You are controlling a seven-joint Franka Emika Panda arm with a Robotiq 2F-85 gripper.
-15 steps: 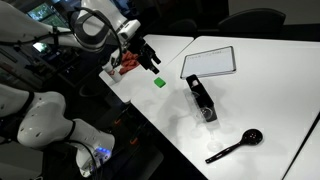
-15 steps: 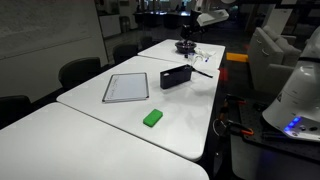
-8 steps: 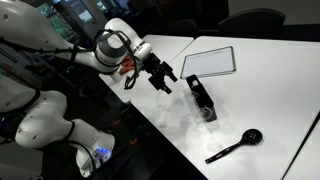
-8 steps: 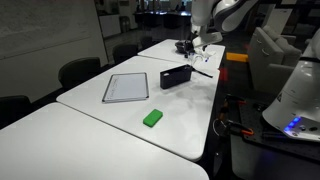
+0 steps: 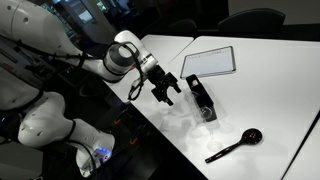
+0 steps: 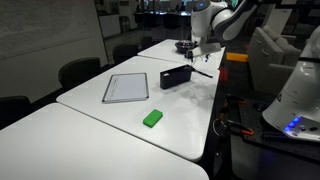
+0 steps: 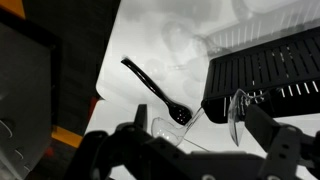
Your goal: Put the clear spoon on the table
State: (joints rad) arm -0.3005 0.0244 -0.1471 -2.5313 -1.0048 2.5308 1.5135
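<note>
I should next put the spoon on the tabletop, so I should grab the clear spoon [image 7: 166, 127] with my gripper by the rim of its bowl, which sticks out of the black holder while the handle is still inside.
The clear spoon [image 7: 166, 127] shows in the wrist view, its bowl between my fingers and its handle slanting up to the black holder [image 7: 262, 68]. Whether it lies on the white table [image 7: 150, 45] or leans out of the holder I cannot tell. Another clear piece [image 7: 237, 115] sticks out at the holder's edge. My gripper [image 7: 196, 142] is open and empty, above the spoon. In both exterior views the gripper [image 5: 166, 89] [image 6: 200, 45] hovers over the table [image 5: 265, 95] [image 6: 95, 135] beside the holder [image 5: 201, 97] [image 6: 176, 75].
A black spoon [image 7: 154, 90] [image 5: 235, 146] lies on the table near the holder. A white pad [image 5: 210, 62] [image 6: 126, 87] and a green block [image 6: 152, 118] lie farther along the table. The table edge [image 5: 150, 115] runs close to the gripper.
The arm has swung from the table's corner along the table toward the black holder and lowered. The gripper now hides the green block in one exterior view.
</note>
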